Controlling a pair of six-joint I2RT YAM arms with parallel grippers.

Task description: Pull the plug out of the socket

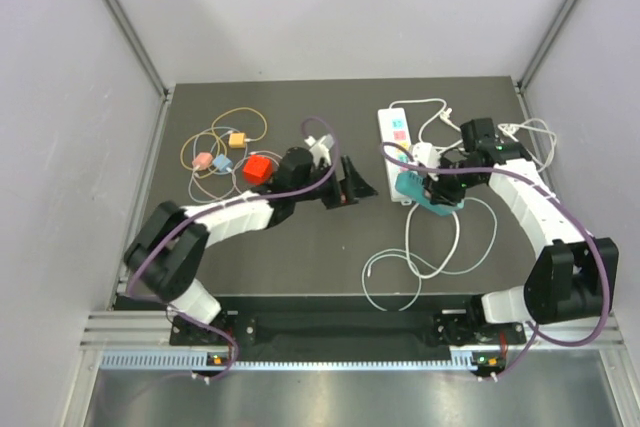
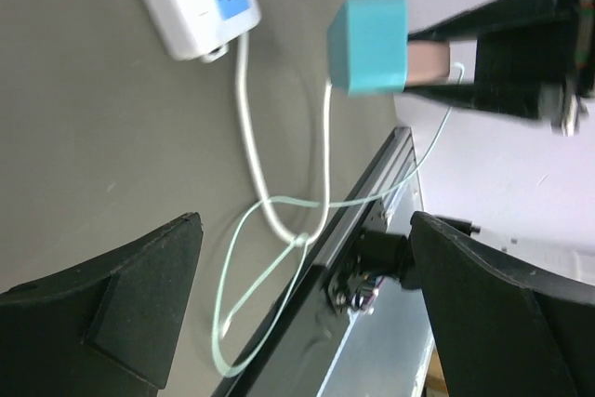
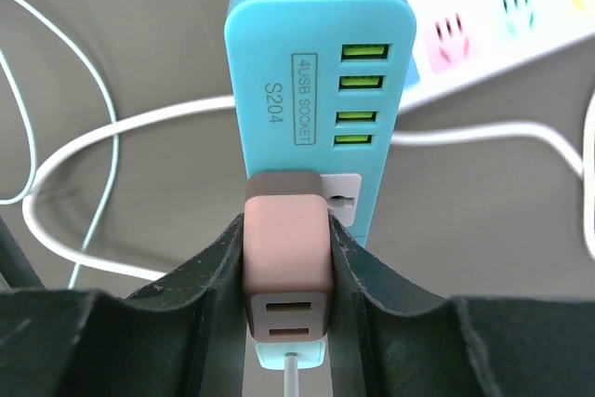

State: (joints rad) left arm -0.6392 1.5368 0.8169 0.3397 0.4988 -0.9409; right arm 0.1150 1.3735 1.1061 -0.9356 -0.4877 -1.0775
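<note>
My left gripper grips the teal socket by its USB-port end (image 2: 370, 46) next, which leaves the plug to pull off.
A pink plug (image 3: 286, 258) sits in a teal USB socket block (image 3: 316, 53). My right gripper (image 3: 286, 230) is shut on the plug, one finger on each side. In the top view the right gripper (image 1: 440, 190) is at the table's right, with the teal socket (image 1: 415, 189) on its left. My left gripper (image 1: 350, 185) is open and empty at mid-table, apart from the socket. The left wrist view looks between the left gripper's (image 2: 305, 230) fingers at the socket (image 2: 369, 44) with the plug (image 2: 429, 62) in it. The socket is held up off the table.
A white power strip (image 1: 395, 132) lies behind the socket, with a white adapter (image 1: 423, 154) beside it. White and pale green cables (image 1: 420, 257) loop over the right half. A red cube (image 1: 259, 169) and small corded blocks (image 1: 222, 152) lie at the left.
</note>
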